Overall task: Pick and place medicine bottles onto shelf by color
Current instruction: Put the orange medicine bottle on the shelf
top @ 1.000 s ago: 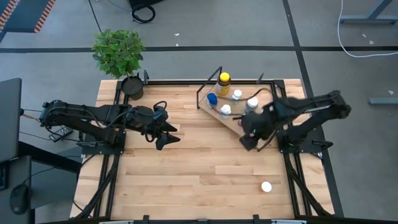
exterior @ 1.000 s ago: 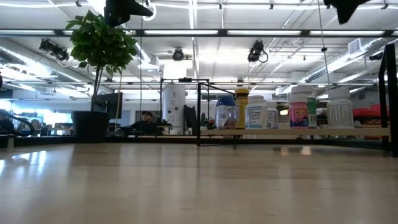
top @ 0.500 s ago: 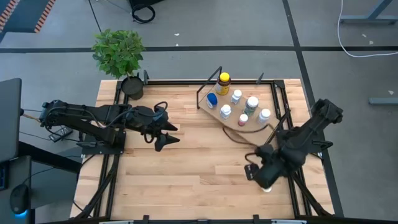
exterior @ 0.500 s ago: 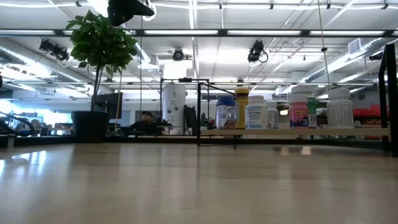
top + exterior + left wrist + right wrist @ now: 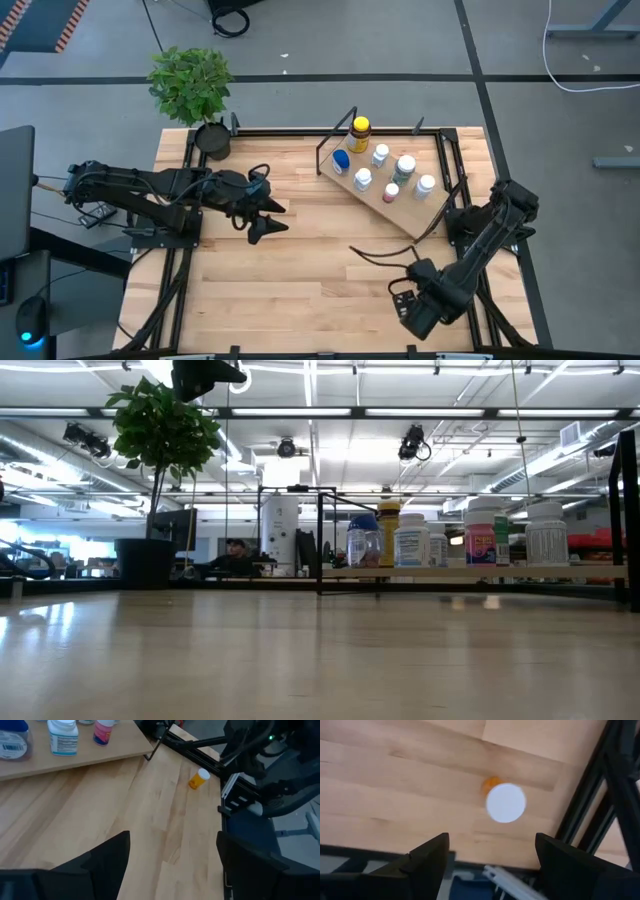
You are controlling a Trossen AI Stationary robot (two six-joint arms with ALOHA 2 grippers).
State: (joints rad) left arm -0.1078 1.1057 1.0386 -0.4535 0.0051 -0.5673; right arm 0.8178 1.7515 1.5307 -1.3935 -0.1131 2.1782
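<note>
The orange bottle needs to go onto the shelf. My right gripper should grab it next by its white cap (image 5: pixel 505 802).
A light-wood shelf (image 5: pixel 404 212) stands at the table's far right with several medicine bottles (image 5: pixel 380 154) upright on it, among them a yellow-capped one (image 5: pixel 359 127) and a blue-capped one (image 5: pixel 341 160). One orange bottle with a white cap (image 5: pixel 505 802) (image 5: pixel 199 778) stands alone near the table's near right corner. My right gripper (image 5: pixel 415 315) (image 5: pixel 492 840) hangs open above it, pointing down, and hides it in the high view. My left gripper (image 5: pixel 272 220) (image 5: pixel 172 840) waits open over the table's left middle, holding nothing.
A black plant pot (image 5: pixel 213 140) with a leafy plant (image 5: pixel 190 85) stands at the far left corner. Black frame rails (image 5: pixel 600 810) run close beside the lone bottle along the right edge. A dark cable (image 5: pixel 375 257) trails from the right arm. Bare wood (image 5: pixel 300 280) lies between the arms.
My right gripper has left the shelf, swung toward the table's near right corner, come down and rolled about its axis; it now hangs over the lone white-capped bottle. The bottles have kept their places.
</note>
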